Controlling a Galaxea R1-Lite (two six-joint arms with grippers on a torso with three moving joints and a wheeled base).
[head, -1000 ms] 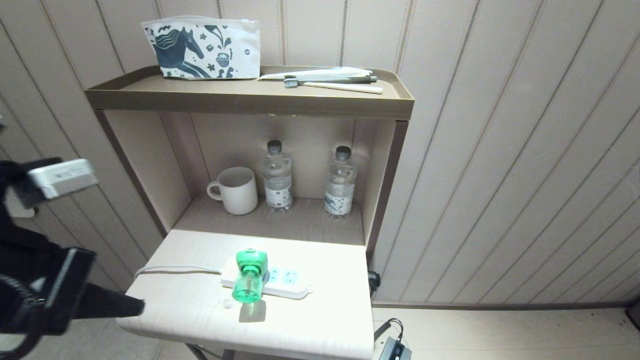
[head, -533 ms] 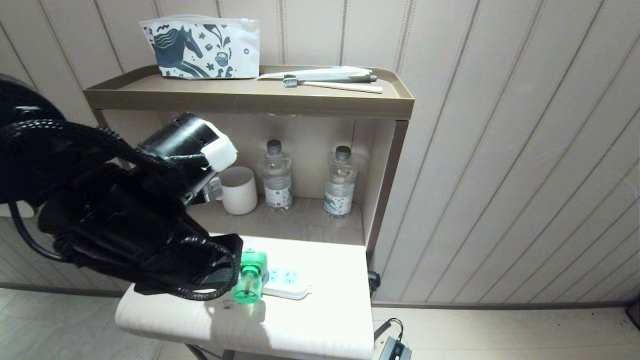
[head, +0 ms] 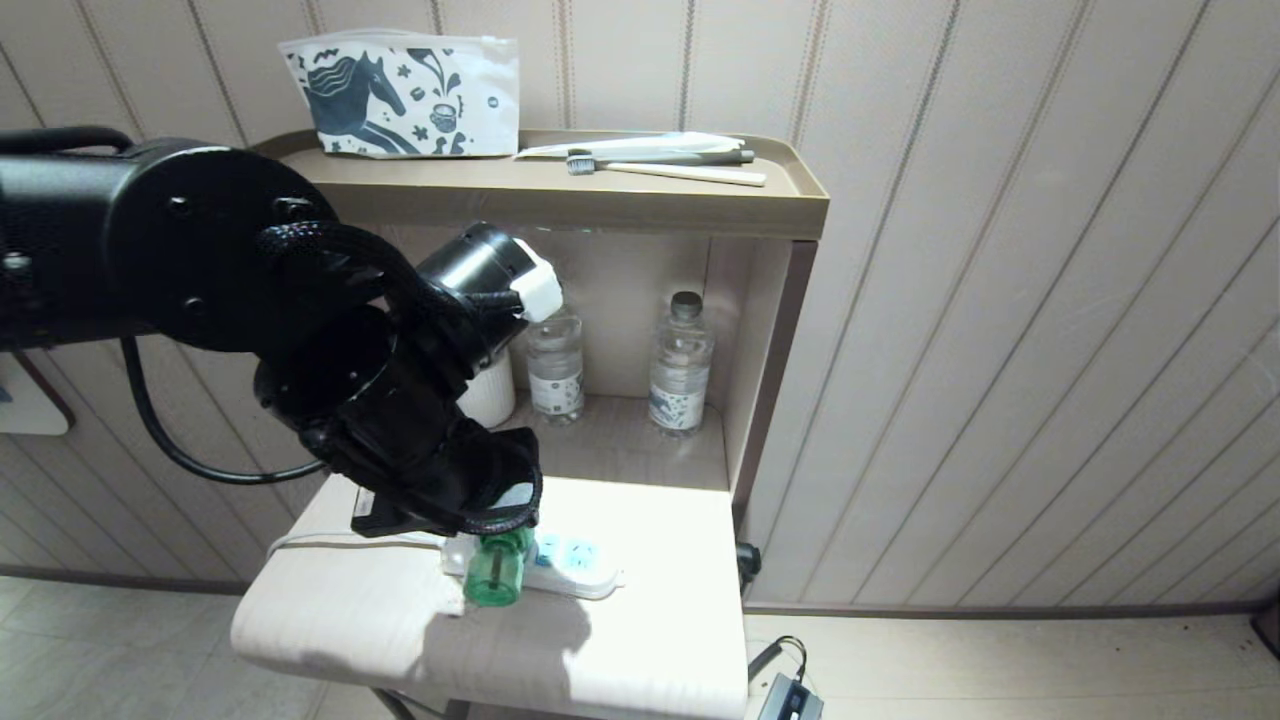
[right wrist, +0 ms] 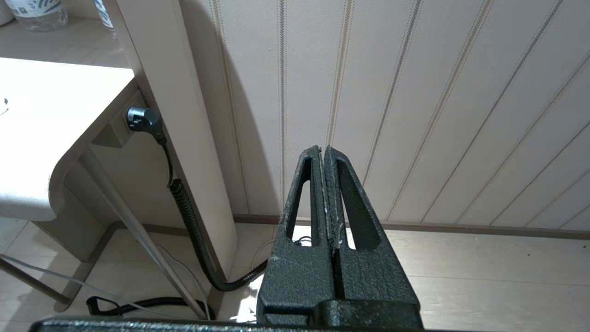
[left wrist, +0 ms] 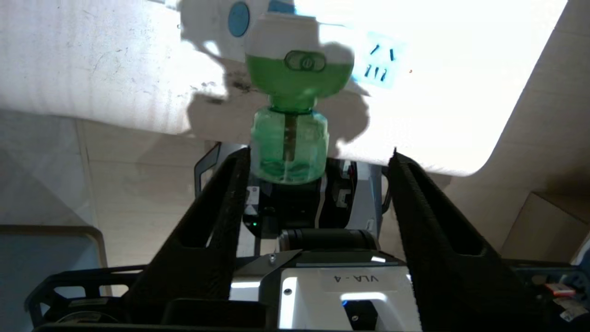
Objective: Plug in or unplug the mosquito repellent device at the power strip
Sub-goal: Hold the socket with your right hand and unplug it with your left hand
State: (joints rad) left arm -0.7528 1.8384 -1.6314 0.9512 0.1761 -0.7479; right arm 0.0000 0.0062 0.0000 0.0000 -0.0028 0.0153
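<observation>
Next, my left gripper grabs the mosquito repellent device by its white-and-green head (left wrist: pixel 300 61) to unplug the device from the power strip.
The green mosquito repellent device (head: pixel 495 572) sits in the left end of the white power strip (head: pixel 575 570) on the pale table (head: pixel 640 650), bottle pointing toward me. My left gripper (head: pixel 470 505) hangs right over the device's head, hiding it in the head view. In the left wrist view the left gripper (left wrist: pixel 319 154) is open. Between its fingertips (left wrist: pixel 230 184) lies the base of the device's translucent bottle (left wrist: pixel 289 147), close to one finger. A light-blue socket face (left wrist: pixel 380 62) shows beside the green head (left wrist: pixel 299 76). My right gripper (right wrist: pixel 322 150) is shut, low beside the table.
A white cup (head: pixel 492 398) and two water bottles (head: pixel 555 365) (head: pixel 682 365) stand in the niche behind. A printed pouch (head: pixel 400 95) and toothbrush (head: pixel 665 172) lie on the top shelf. The strip's cord (head: pixel 310 543) runs left. A black plug (right wrist: pixel 143 121) sits in the table's side.
My left arm has swung in from the left and come over the table, ending with its gripper right above the device. Device and power strip have not moved.
</observation>
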